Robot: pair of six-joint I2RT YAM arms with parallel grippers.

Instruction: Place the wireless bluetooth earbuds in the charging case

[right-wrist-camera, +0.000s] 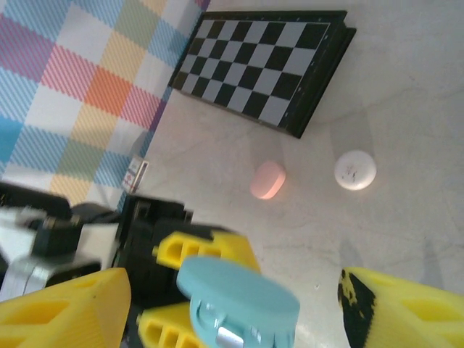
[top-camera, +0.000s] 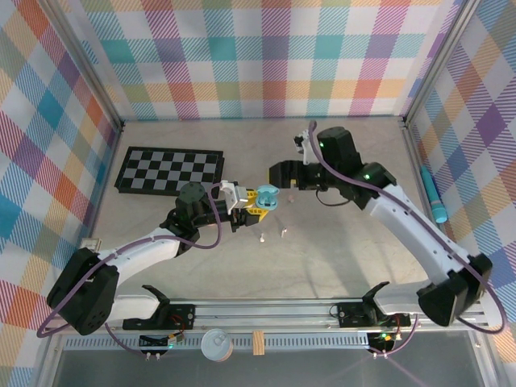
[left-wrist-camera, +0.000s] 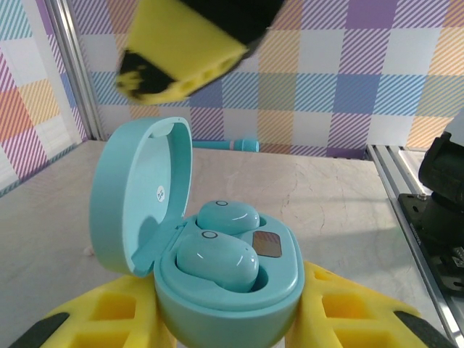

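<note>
The robot's right gripper next needs to push the open lid of the charging case (top-camera: pixel 268 197) down onto the base of the case, to shut the earbuds inside.
My left gripper (left-wrist-camera: pixel 228 319) is shut on the light blue charging case (left-wrist-camera: pixel 239 290), its yellow fingers (left-wrist-camera: pixel 109 319) pressing both sides. The lid (left-wrist-camera: pixel 138 196) stands open to the left. Two light blue wireless bluetooth earbuds (left-wrist-camera: pixel 217 261) (left-wrist-camera: pixel 227 216) sit in its wells. My right gripper (right-wrist-camera: pixel 232 312) is open just above the case (right-wrist-camera: pixel 239 297), one finger (right-wrist-camera: pixel 65 304) on each side and neither touching it. In the top view both grippers (top-camera: pixel 260 201) (top-camera: pixel 274 184) meet at mid-table around the case (top-camera: pixel 268 197).
A folded chessboard (top-camera: pixel 169 169) lies at the back left. A small pink oval piece (right-wrist-camera: pixel 267 180) and a white round piece (right-wrist-camera: pixel 355 170) rest on the table. Two tiny pale pieces (top-camera: pixel 262 238) lie just in front of the grippers. A thick blue tube (top-camera: pixel 435 197) lies by the right wall.
</note>
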